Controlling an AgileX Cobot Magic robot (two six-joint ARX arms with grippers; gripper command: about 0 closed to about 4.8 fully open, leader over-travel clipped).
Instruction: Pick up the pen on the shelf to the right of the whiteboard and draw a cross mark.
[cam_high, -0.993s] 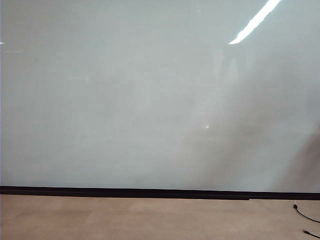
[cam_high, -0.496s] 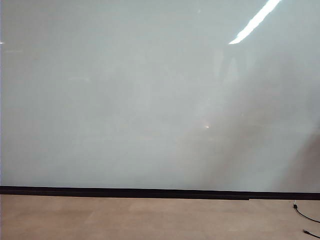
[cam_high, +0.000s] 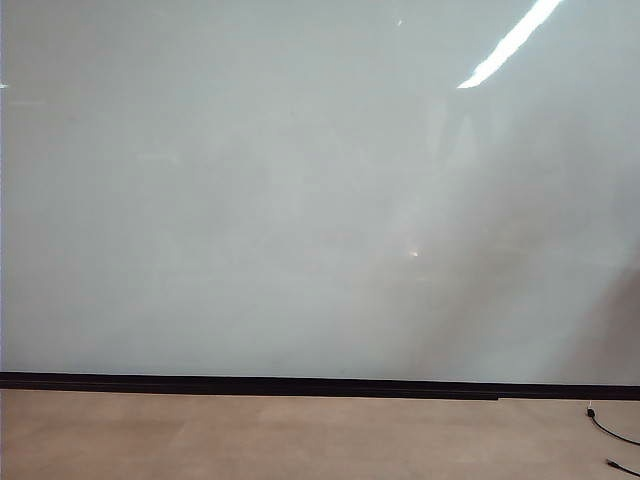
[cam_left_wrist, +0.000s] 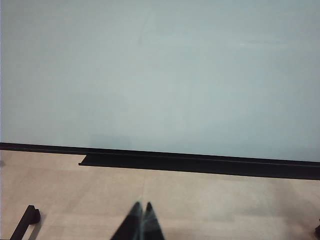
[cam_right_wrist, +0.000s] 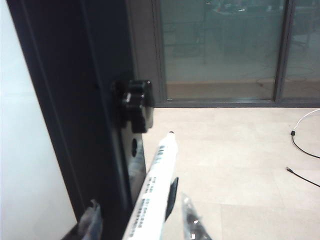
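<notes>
The robot's right gripper needs to grab the pen by its printed white body (cam_right_wrist: 148, 208) next. That leaves the pen's dark tip (cam_right_wrist: 171, 133) free to draw a cross mark.
The whiteboard (cam_high: 300, 200) fills the exterior view, with a thin black strip along its foot; neither arm shows there. In the right wrist view the white pen (cam_right_wrist: 159, 182), with black print and a dark tip, stands slanted beside the board's black side frame (cam_right_wrist: 75, 100). My right gripper (cam_right_wrist: 142, 221) is open, with one finger (cam_right_wrist: 92, 218) by the frame and the other on the pen's far side, and gaps show on both sides of the pen. My left gripper (cam_left_wrist: 142, 206) is shut and empty, hanging over the floor before the whiteboard (cam_left_wrist: 160, 75). No cross mark is in view.
A black knob (cam_right_wrist: 136, 102) juts from the side frame just beyond the pen. Glass doors (cam_right_wrist: 220, 45) stand behind it, and cables (cam_right_wrist: 302, 145) lie on the floor. A black ledge (cam_left_wrist: 190, 162) runs under the board, with a black bracket (cam_left_wrist: 27, 220) nearby.
</notes>
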